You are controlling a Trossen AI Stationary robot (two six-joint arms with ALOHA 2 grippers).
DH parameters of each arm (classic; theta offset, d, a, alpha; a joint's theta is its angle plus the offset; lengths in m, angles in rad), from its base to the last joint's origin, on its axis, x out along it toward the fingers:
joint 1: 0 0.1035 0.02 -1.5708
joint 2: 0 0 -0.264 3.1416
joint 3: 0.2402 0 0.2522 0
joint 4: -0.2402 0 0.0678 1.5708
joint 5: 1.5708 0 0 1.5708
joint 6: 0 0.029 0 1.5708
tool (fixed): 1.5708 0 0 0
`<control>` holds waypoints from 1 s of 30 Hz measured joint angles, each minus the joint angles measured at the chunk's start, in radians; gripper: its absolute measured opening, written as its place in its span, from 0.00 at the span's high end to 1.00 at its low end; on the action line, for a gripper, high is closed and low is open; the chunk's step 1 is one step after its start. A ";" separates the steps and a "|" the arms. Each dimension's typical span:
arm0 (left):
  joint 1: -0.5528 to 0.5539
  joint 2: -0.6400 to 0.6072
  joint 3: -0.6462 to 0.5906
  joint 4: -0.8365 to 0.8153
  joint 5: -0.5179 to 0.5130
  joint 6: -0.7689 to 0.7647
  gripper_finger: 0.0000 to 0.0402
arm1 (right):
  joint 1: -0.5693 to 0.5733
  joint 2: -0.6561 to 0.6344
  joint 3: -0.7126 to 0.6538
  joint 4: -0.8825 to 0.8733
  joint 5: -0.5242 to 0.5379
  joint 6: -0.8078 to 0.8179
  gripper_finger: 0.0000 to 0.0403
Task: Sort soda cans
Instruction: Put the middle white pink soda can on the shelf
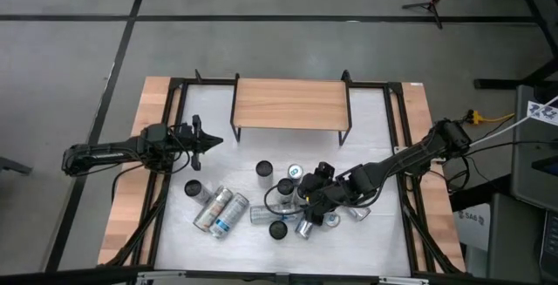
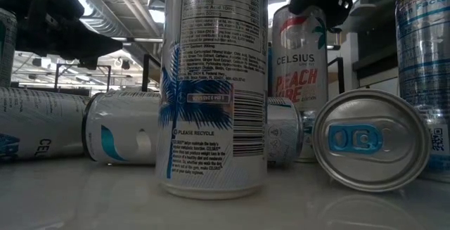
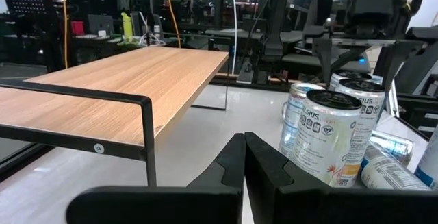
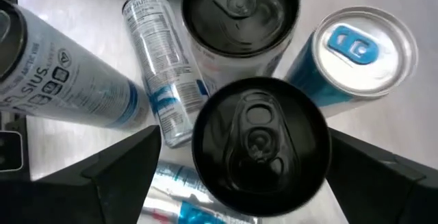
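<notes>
My right fingers, beside the black-topped can (image 4: 261,145), short of the blue-tabbed can, should close and would hold it.
Several slim soda cans crowd the white table's near middle. Some stand, such as the dark-topped can (image 1: 264,170). Others lie on their sides, such as a pair (image 1: 221,212). In the low view a blue-palm can (image 2: 214,89) stands in front, and one with red marks (image 2: 299,75) stands behind. My right gripper (image 4: 246,155) is open and slants down over the cluster (image 1: 307,200). Its fingers stand on either side of an upright black-topped can (image 4: 260,145), and no touch shows. My left gripper (image 1: 214,141) waits shut at the table's left, held level (image 3: 244,162).
A low wooden shelf on a black frame (image 1: 290,104) stands at the table's far middle. Black rails (image 1: 399,137) run along both sides of the white top. Another black-topped can (image 4: 239,11) and a blue-tabbed can (image 4: 359,49) stand close beyond the one between my right fingers.
</notes>
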 joint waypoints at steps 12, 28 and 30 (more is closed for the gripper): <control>0.000 0.000 0.000 0.000 0.000 0.000 1.00 | 0.000 0.006 0.000 0.008 0.009 0.000 0.06; 0.000 0.000 0.000 0.000 0.000 0.000 1.00 | -0.001 0.006 0.000 0.002 0.034 0.000 0.36; 0.000 0.000 0.000 0.000 0.000 0.000 1.00 | -0.001 0.005 0.000 0.001 0.034 0.000 0.39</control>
